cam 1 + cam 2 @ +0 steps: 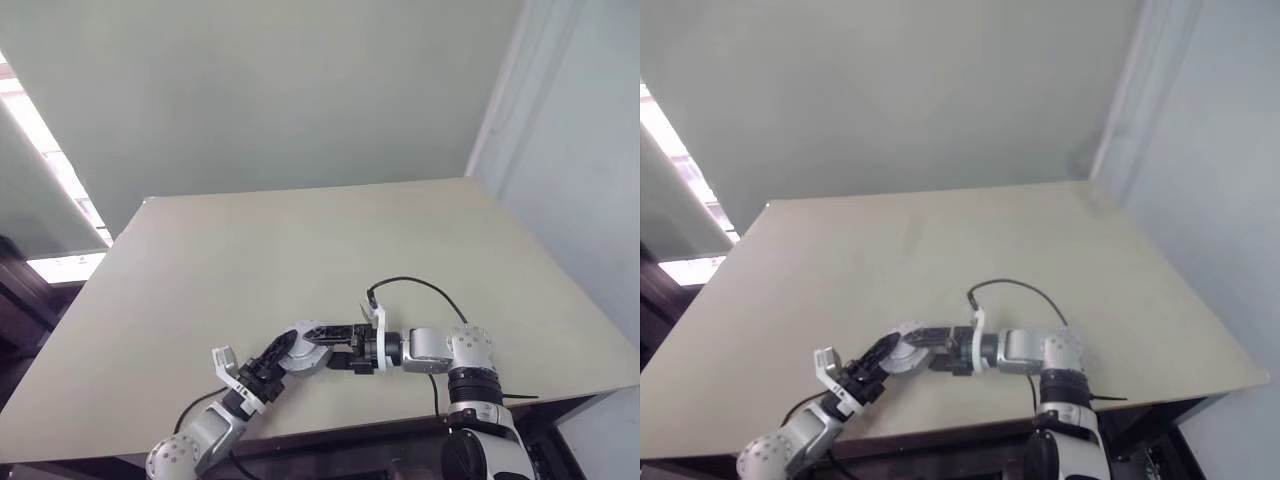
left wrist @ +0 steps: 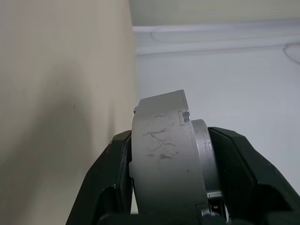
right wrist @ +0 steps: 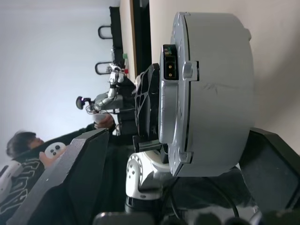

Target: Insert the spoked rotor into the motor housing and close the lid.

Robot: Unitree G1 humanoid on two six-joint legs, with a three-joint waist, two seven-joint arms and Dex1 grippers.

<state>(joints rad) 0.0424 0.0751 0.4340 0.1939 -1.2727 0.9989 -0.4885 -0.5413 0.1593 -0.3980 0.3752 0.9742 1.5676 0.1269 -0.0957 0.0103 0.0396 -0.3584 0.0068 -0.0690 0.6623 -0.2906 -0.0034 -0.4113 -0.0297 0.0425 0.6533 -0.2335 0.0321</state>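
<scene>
My left gripper should keep its hold on the motor housing (image 1: pixel 304 357) (image 2: pixel 161 154), because the housing is hanging above the table and its shadow lies apart from it. It should carry the housing about 16 cm to the left and lower it about 1 cm before letting go.
The motor housing (image 2: pixel 161 154) is a thick grey round metal body seen edge-on, with a small connector on its flat side (image 3: pixel 169 65). My left gripper (image 1: pixel 298 352) is shut on it, one black finger (image 2: pixel 110 173) on each face, just above the table's front part. My right gripper (image 1: pixel 338 352) points at it from the right and is open, its fingers (image 3: pixel 84 173) standing apart on either side of the housing (image 3: pixel 220 84). The housing's inside is hidden. I cannot tell the lid from the body. The spoked rotor is out of view.
The beige table (image 1: pixel 300 250) stretches away behind the grippers, and its front edge (image 1: pixel 330 430) runs close beneath both arms. A black cable (image 1: pixel 420 285) loops over my right wrist. A person (image 3: pixel 23 150) holding controllers sits beyond the table in the right wrist view.
</scene>
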